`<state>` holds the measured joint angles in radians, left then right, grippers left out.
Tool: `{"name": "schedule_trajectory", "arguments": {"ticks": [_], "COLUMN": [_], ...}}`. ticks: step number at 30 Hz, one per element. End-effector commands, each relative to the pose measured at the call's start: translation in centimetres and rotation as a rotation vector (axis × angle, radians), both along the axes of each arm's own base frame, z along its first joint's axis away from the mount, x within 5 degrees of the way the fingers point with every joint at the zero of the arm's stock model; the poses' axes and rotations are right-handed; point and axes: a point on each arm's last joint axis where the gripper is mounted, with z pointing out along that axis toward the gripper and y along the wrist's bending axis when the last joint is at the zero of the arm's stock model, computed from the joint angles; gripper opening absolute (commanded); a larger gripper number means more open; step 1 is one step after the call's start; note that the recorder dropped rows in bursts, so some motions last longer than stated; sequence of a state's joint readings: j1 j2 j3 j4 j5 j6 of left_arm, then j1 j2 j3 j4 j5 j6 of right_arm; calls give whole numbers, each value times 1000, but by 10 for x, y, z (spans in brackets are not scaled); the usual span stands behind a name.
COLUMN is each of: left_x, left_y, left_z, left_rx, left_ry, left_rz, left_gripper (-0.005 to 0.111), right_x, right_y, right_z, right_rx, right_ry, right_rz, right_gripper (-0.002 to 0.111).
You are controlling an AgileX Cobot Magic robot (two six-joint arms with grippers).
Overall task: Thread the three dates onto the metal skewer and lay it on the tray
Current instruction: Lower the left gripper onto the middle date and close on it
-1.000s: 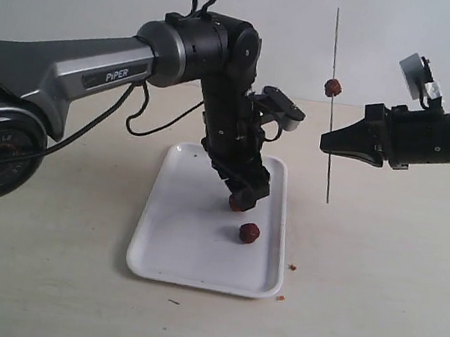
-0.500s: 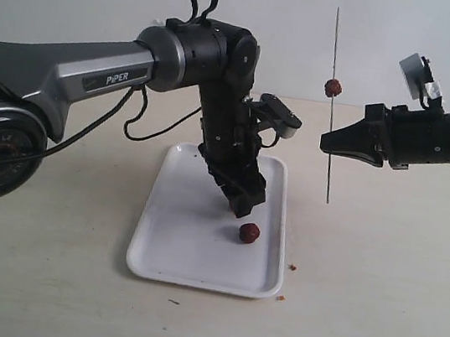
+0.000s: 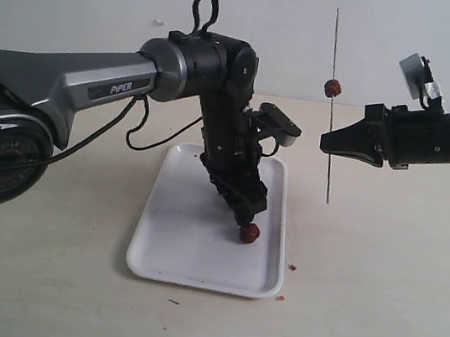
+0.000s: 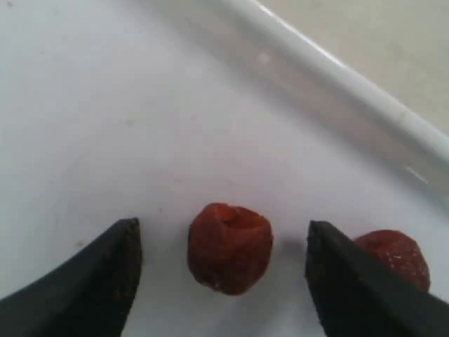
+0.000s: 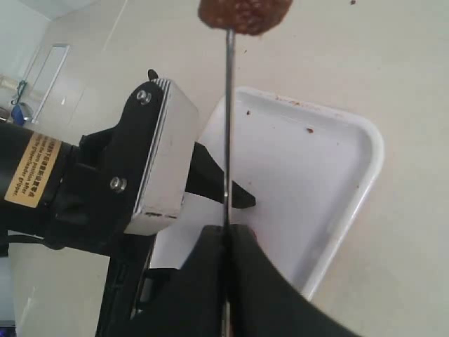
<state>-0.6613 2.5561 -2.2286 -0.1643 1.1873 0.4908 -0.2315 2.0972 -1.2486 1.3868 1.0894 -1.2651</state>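
Observation:
My left gripper takes hold of the date on the white tray by its wrinkled body next, to thread another date onto the metal skewer (image 3: 337, 50).
The white tray (image 3: 188, 248) lies in the middle of the table. In the left wrist view one date (image 4: 230, 247) rests on the tray (image 4: 140, 105) between the spread fingers of my open left gripper (image 4: 223, 232), touching neither. A second date (image 4: 393, 254) lies just outside one finger (image 4: 351, 281). From the exterior, my left gripper (image 3: 245, 216) points down at the tray, and one date (image 3: 250, 233) shows at its tips. My right gripper (image 3: 328, 142) is shut on the metal skewer (image 3: 337, 50), held upright, with a third date (image 3: 332, 88) threaded above the grip. That skewer (image 5: 226, 126) and date (image 5: 244, 14) show in the right wrist view, as does my right gripper (image 5: 226, 235).
Small brown crumbs (image 3: 292, 267) lie on the table by the tray's right front corner. The left arm (image 3: 94, 81) reaches in from the left, a black cable (image 3: 143, 122) looping beneath it. The right arm (image 3: 441, 137) comes in level from the right.
My left gripper has moved down, from above the farther date to around it. The right arm and skewer have not moved.

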Motion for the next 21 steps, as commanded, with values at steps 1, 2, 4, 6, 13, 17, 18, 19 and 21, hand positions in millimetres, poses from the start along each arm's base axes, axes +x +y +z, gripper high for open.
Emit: {"name": "schedule_trajectory", "arguments": {"ticks": [1,2,4,6,13,17,18,19,21], "left_x": [0,0,0,-1,-3,-4,-4,-4,-4], "left_y": [-4,-4,-4,-3,-2,-2,-2,-2,-2], "left_z": [-9,-9,-9,-9,-9,-9,-9,-9,-9], "left_rx": [-14,-14,-13,-6,11,14,14,14,14], "left_ry": [-10,-10,-8,2,27,33,36,36,36], "left_rz": [4,4,3,1,1,13,13,13,13], "left_gripper": [65,63,53,45,44,38,35,35,35], "right_x": [1,1,1,1,1,1,0,0,0], "right_y": [0,0,0,0,0,0,0,0,0], "right_z": [3,3,3,3,3,3,3,3,3], "right_rx": [-1,-2,-2,-2,-2,-2,-2,-2,-1], "right_ry": [-19,-21,-21,-21,-21,-21,-19,-19,-19], "right_rz": [7,8,8,8,8,8,11,11,12], "right_gripper": [0,0,0,0,0,0,0,0,0]}}
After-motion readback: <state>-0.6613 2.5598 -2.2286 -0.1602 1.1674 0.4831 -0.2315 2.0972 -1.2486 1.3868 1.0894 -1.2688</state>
